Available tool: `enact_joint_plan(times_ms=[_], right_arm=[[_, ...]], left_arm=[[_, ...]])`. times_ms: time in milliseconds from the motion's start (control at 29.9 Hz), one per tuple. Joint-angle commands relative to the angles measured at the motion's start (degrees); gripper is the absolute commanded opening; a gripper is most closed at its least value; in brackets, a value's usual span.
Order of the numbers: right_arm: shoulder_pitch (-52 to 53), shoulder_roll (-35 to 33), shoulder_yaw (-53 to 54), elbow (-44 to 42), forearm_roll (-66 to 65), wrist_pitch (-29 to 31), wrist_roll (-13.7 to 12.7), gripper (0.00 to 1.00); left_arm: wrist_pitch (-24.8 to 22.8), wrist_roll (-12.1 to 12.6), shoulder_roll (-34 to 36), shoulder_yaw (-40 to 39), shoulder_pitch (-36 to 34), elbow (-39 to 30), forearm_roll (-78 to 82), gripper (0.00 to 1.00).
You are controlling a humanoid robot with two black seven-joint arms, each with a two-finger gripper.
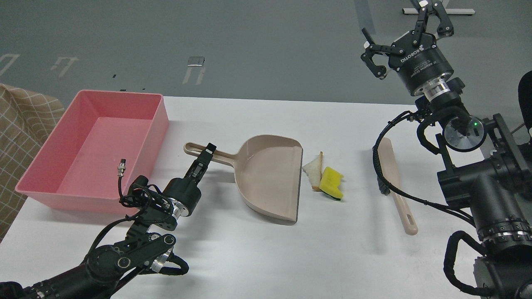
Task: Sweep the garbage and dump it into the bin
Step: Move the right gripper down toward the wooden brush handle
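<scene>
The beige brush should sweep the garbage (324, 177) into the dustpan, so next my right gripper will grab the brush by its handle (405, 214).
The garbage lies on the white table: a triangular bread slice (314, 169) and a yellow sponge with a green layer (331, 182), touching, just right of the open edge of the beige dustpan (270, 174). The pink bin (160, 124) stands at the far left. My left gripper (206, 154) is at the dustpan's handle, seen edge-on and dark; its fingers cannot be told apart. My right gripper (405, 31) is open and empty, raised high over the table's far right.
A beige long-handled brush with dark bristles (397, 187) lies on the table right of the garbage, under my right arm's cable. A checked cloth (20, 124) hangs left of the bin. The table's far edge runs behind the bin.
</scene>
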Motion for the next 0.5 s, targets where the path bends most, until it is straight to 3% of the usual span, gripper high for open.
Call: enact_joint_plan(times_ms=[0,201,368,468], right_arm=[[0.11,0.00,-0.03,0.08,-0.17,0.00,-0.02,1.00],[0.64,0.00,-0.99,0.17,-0.87,0.00,-0.55,1.00],[1.17,0.00,-12.05,0.17,-0.96,0.00,-0.64,1.00],[2.04,-5.00,-19.52,0.34,-0.96,0.00,-0.64,1.00]], left_arm=[[-0.04,-0.07,0.01,0.15,-0.02,0.00,-0.01,0.00],[-0.04,0.02,0.01,0.15,-0.11,0.35,0.08,0.00],[-0.04,0.02,0.09,0.15,-0.20,0.52,0.08,0.00],[-0.04,-0.07,0.18,0.24,-0.20,0.61,0.17,0.00]])
